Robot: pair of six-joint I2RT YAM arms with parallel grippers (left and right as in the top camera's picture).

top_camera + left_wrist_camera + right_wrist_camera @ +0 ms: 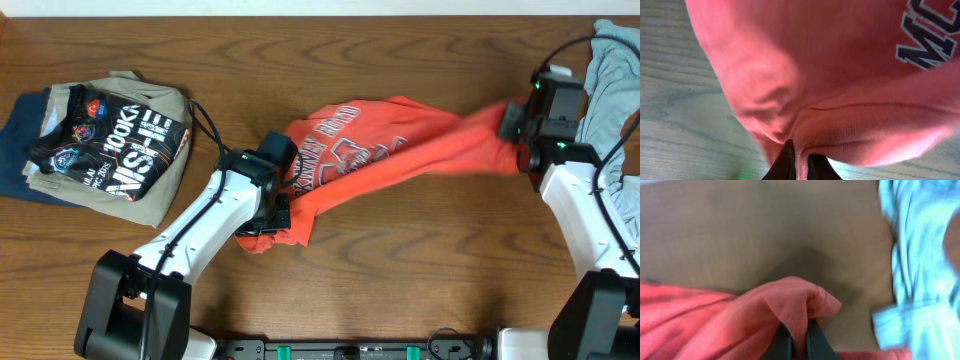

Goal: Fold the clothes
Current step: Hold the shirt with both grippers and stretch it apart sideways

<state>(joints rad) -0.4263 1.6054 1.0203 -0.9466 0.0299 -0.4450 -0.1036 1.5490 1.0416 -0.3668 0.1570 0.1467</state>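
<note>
The robot's right gripper should keep holding the red-orange T-shirt and lower its bunched end (490, 145) (795, 295) about 3 cm before letting go, because the fingers still hold that end above the wooden tabletop.
The clothes, a red-orange T-shirt (390, 145) with navy lettering, lie stretched across the middle of the wooden table. My left gripper (277, 210) is shut on the shirt's lower left edge; in the left wrist view a fold of red cloth (840, 90) is pinched between the dark fingers (785, 162). My right gripper (520, 135) is shut on the shirt's far right end, where bunched red fabric (790, 305) sits between the two dark fingers (779, 345).
A stack of folded garments, a black printed shirt (115, 135) on tan and navy ones, lies at the left. A light grey-blue garment (610, 90) is heaped at the right edge, close to the right gripper, and shows as pale blue cloth (920, 260).
</note>
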